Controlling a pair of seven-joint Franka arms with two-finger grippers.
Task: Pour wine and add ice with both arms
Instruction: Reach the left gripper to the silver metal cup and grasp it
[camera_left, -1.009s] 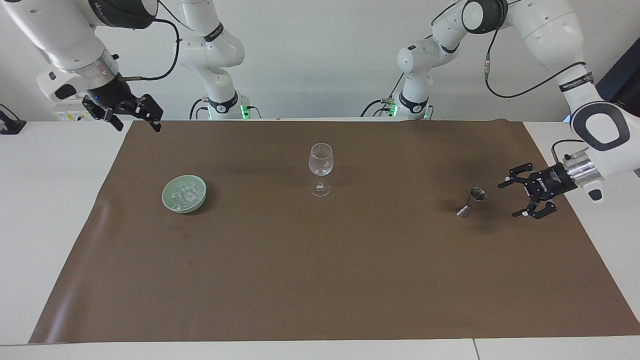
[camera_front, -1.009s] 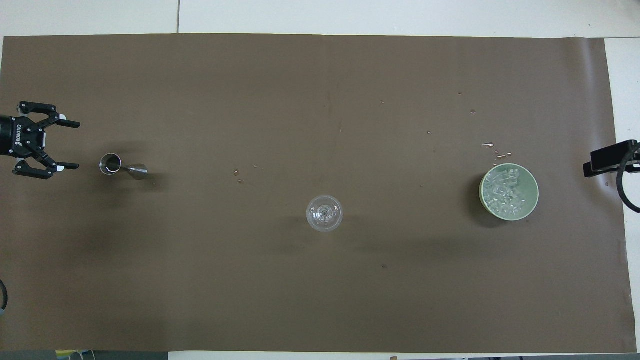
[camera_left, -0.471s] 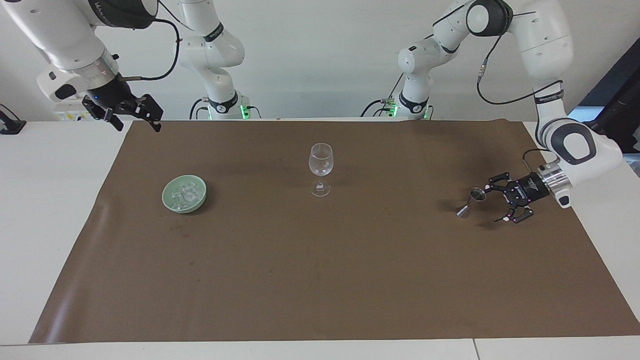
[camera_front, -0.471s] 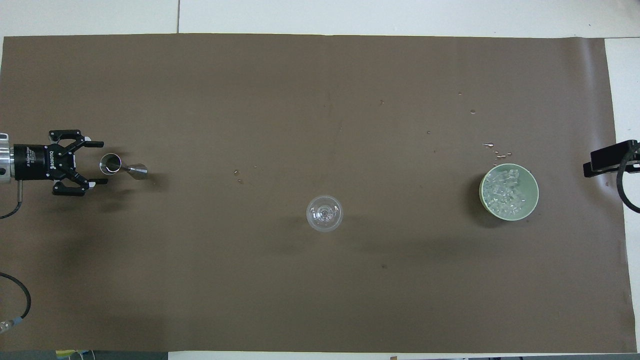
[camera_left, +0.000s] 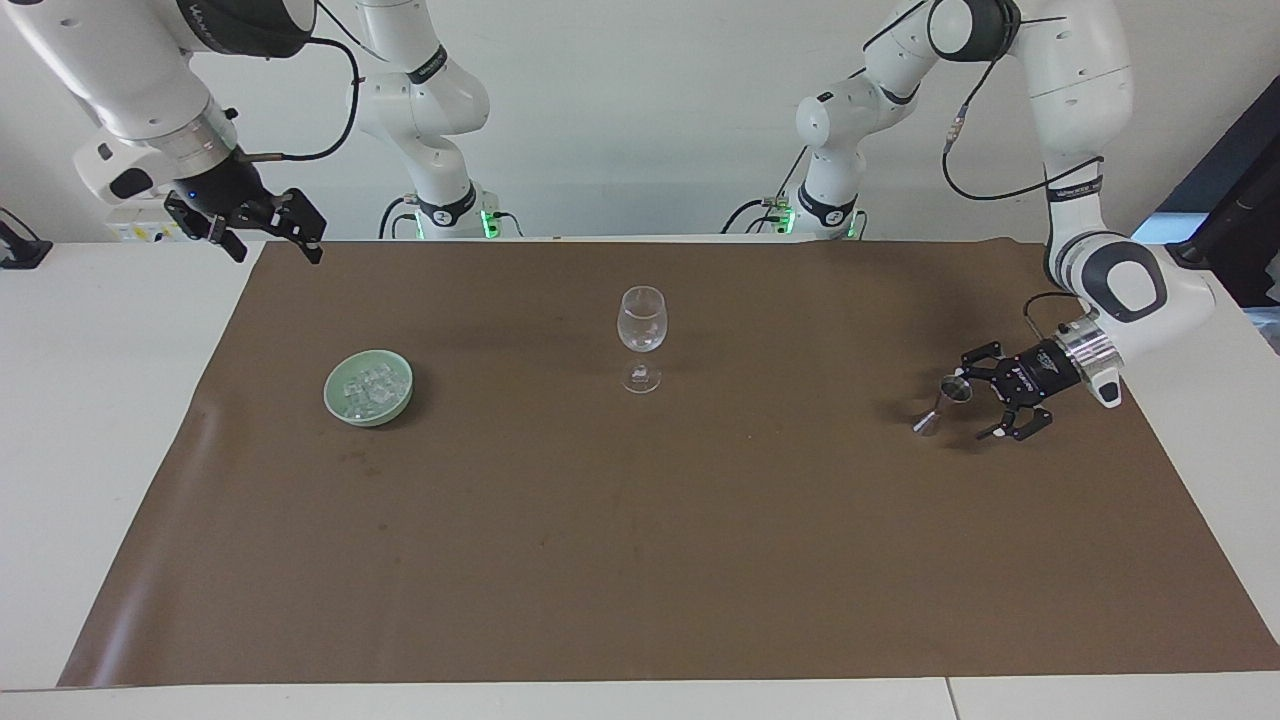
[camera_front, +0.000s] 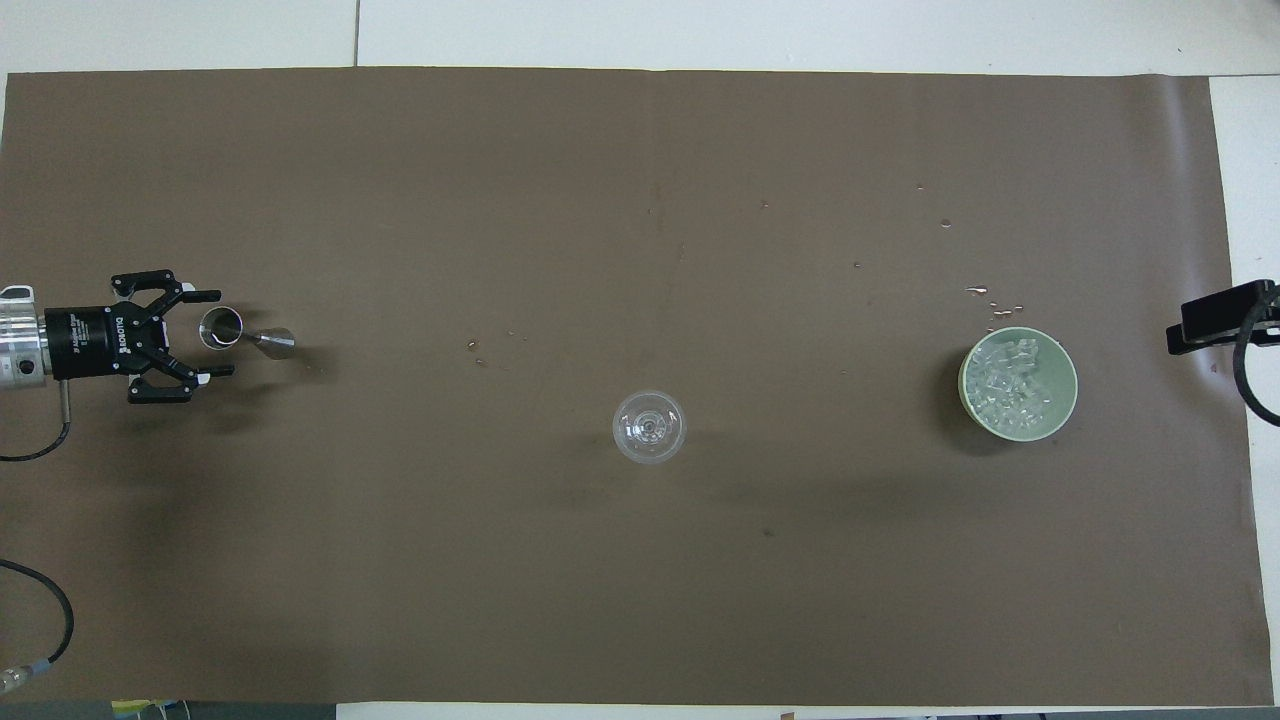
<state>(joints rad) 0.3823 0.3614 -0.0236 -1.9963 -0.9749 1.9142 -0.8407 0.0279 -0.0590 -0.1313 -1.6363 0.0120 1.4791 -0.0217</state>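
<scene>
I shouldn't close my left gripper yet: its fingers are short of the jigger's narrow middle (camera_front: 250, 336), beside its upper cup (camera_front: 222, 326). I need to move my left gripper about 3 cm across, toward the wine glass, first, then close on that middle.
A small steel jigger (camera_left: 942, 403) (camera_front: 250, 336) stands on the brown mat toward the left arm's end. My left gripper (camera_left: 975, 398) (camera_front: 222, 333) is low and open, with a finger on each side of the jigger's upper cup; I cannot tell whether they touch it. An empty wine glass (camera_left: 641, 335) (camera_front: 649, 427) stands mid-mat. The ice (camera_left: 366, 384) (camera_front: 1008, 378) lies in a pale green bowl (camera_left: 404, 399) (camera_front: 1063, 406) toward the right arm's end. My right gripper (camera_left: 278, 255) waits open, raised at its end of the mat.
The brown mat (camera_left: 640, 560) (camera_front: 600, 150) covers most of the white table. A few water drops (camera_front: 992, 296) lie on the mat just farther from the robots than the bowl. A dark part of the right gripper (camera_front: 1215, 322) shows at the overhead view's edge.
My left gripper has come down and moved in to the jigger, so its open fingers now flank the cup. The right arm, glass and bowl have not moved.
</scene>
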